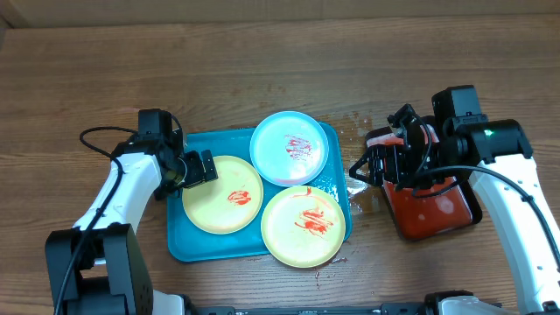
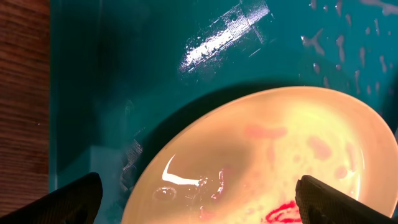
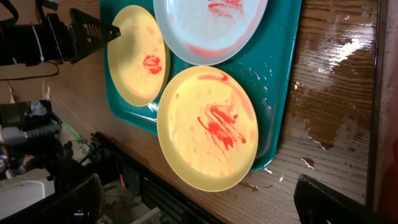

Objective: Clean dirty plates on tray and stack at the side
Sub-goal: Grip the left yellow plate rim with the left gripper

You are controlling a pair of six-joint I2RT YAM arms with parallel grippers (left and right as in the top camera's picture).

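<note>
The left gripper pinches the pale yellow plate's outer rim, near the tray's edge (image 1: 187, 187) (image 2: 148, 173) next, leaving that plate's side open for the right gripper to clean.
The turquoise tray (image 1: 188, 241) holds three plates, all smeared with red sauce: a pale yellow plate (image 1: 223, 194) on the left, a light blue plate (image 1: 289, 147) at the back, and a second yellow plate (image 1: 304, 225) at the front right, overhanging the tray's rim. My left gripper (image 1: 206, 166) is open and empty, low over the left yellow plate's (image 2: 267, 155) edge, its fingers (image 2: 199, 186) wide apart above plate and tray (image 2: 124, 62). My right gripper (image 1: 363, 171) is open and empty, above the table right of the tray; its view shows the front yellow plate (image 3: 208, 127).
A black tray of red liquid (image 1: 478, 208) lies under my right arm, right of the turquoise tray. Wet patches (image 1: 359, 197) mark the wood between the two trays. The table's front edge runs just past the front yellow plate.
</note>
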